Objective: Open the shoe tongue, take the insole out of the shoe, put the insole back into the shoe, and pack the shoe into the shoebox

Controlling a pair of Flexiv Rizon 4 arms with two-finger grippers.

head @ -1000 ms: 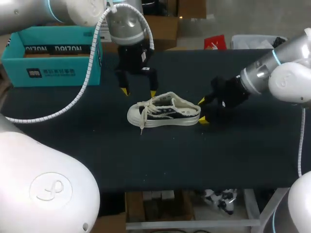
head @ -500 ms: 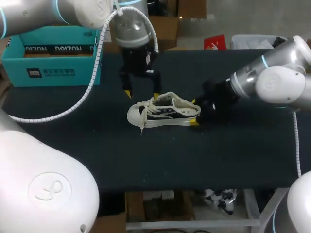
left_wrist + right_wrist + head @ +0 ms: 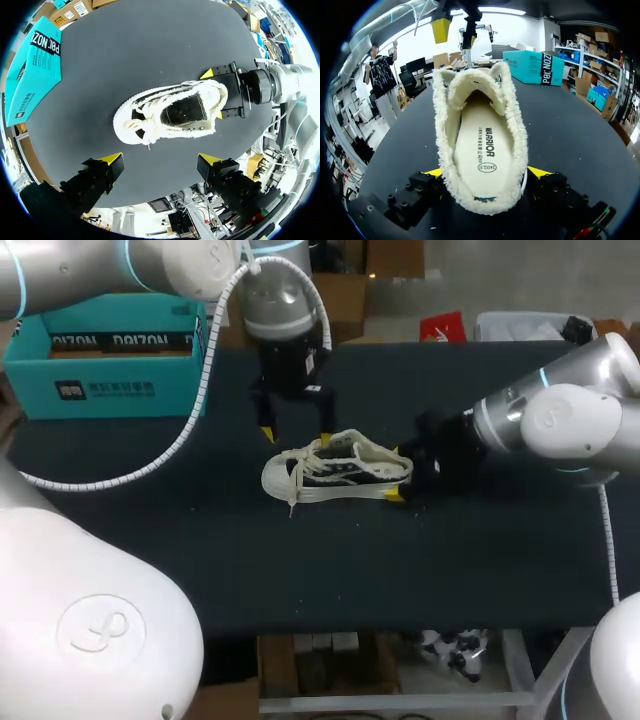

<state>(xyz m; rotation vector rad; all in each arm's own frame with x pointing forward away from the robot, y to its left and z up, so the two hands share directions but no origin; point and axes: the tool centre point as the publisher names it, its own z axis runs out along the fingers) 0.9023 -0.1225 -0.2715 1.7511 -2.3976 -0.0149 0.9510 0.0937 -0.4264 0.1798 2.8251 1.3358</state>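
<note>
I will next grab the sneaker by its heel (image 3: 487, 206) with my right gripper, to hold the sneaker steady while the sneaker's insole (image 3: 482, 147) comes out.
A cream fleece-lined sneaker (image 3: 335, 475) lies on the black table, toe to the left, laces loose. In the right wrist view its mouth faces the camera and the cream insole (image 3: 480, 145) lies inside. My right gripper (image 3: 398, 473) stands open astride the heel, one yellow tip on each side (image 3: 487, 172). My left gripper (image 3: 296, 436) hangs open just behind and above the shoe's laced part, touching nothing. Its wrist view looks down on the sneaker (image 3: 170, 112) ahead of its own open fingers (image 3: 161, 160), with the right gripper (image 3: 214, 95) at the heel.
A teal shoebox (image 3: 110, 355) stands open at the table's back left, also seen beyond the shoe (image 3: 537, 65) and beside it (image 3: 37, 70). A white cable from my left arm loops over the table's left part (image 3: 150, 465).
My right gripper has slid left until its fingers straddle the shoe's heel. The left gripper has drifted slightly right, closer to the laces. The shoe has stayed put.
</note>
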